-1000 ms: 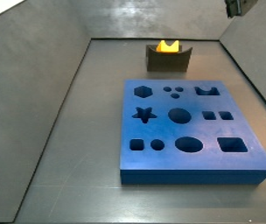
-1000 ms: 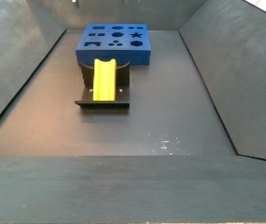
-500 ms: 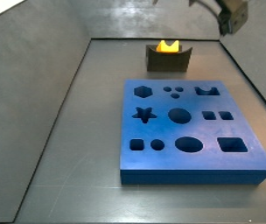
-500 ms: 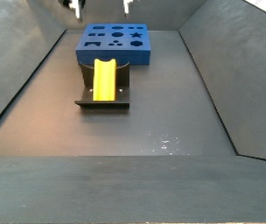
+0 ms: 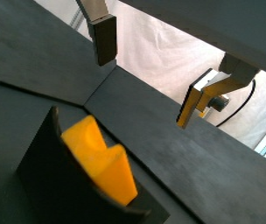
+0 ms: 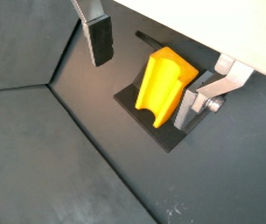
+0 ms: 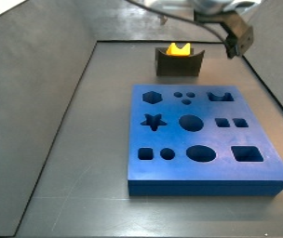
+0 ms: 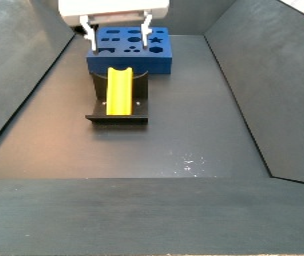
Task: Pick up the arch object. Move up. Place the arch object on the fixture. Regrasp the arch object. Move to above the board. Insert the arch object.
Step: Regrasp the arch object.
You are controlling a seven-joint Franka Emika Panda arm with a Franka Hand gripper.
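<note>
The gripper takes hold of the arch object by its long sides next, to insert it into the board [image 7: 219, 139].
The arch object [image 8: 119, 88], a long yellow-orange block, lies in the dip of the dark fixture [image 8: 117, 117]; in a side view its end [image 7: 178, 48] shows above the fixture [image 7: 179, 64]. The blue board [image 7: 219, 139] lies flat next to the fixture, also in a side view [image 8: 162, 65]. My gripper [image 8: 117, 42] is open and empty, hanging above the arch object, apart from it, and shows high at the right [image 7: 237, 39]. In both wrist views the gripper [image 5: 150, 74] [image 6: 145, 74] has its jaws wide apart over the arch object [image 5: 101, 162] [image 6: 164, 83] and fixture [image 5: 48, 162] [image 6: 126, 98].
Dark sloping walls [image 8: 21, 90] enclose the floor on both sides. The board sits just behind the fixture, beneath the gripper's far side.
The gripper has come down into both side views from the top and now hangs over the fixture. The arch object, fixture and board have not moved.
</note>
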